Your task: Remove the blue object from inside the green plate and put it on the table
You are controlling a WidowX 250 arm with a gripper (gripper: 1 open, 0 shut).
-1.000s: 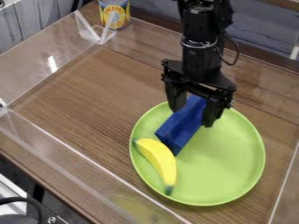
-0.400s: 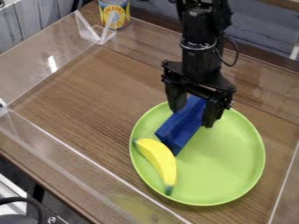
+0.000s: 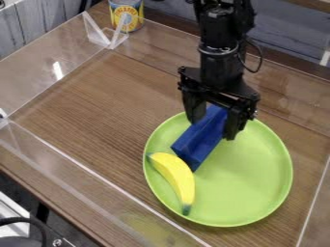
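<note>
The gripper grabs the blue object's end farther from the banana next, to bring the blue object onto the table.
The blue object [image 3: 202, 142] lies aslant in the left part of the green plate [image 3: 252, 174], which rests on the brown table [image 3: 103, 96]. My black gripper [image 3: 215, 124] hangs straight down over the block's upper end. Its jaws are open, one finger on each side of that end, and I cannot tell whether they touch it. A yellow banana [image 3: 175, 178] lies on the plate just below the block, close to its lower end.
Low clear plastic walls [image 3: 39, 68] border the table on the left and front. A yellow-and-white can [image 3: 125, 14] stands beyond the far wall at the top. Bare wood stretches left of the plate.
</note>
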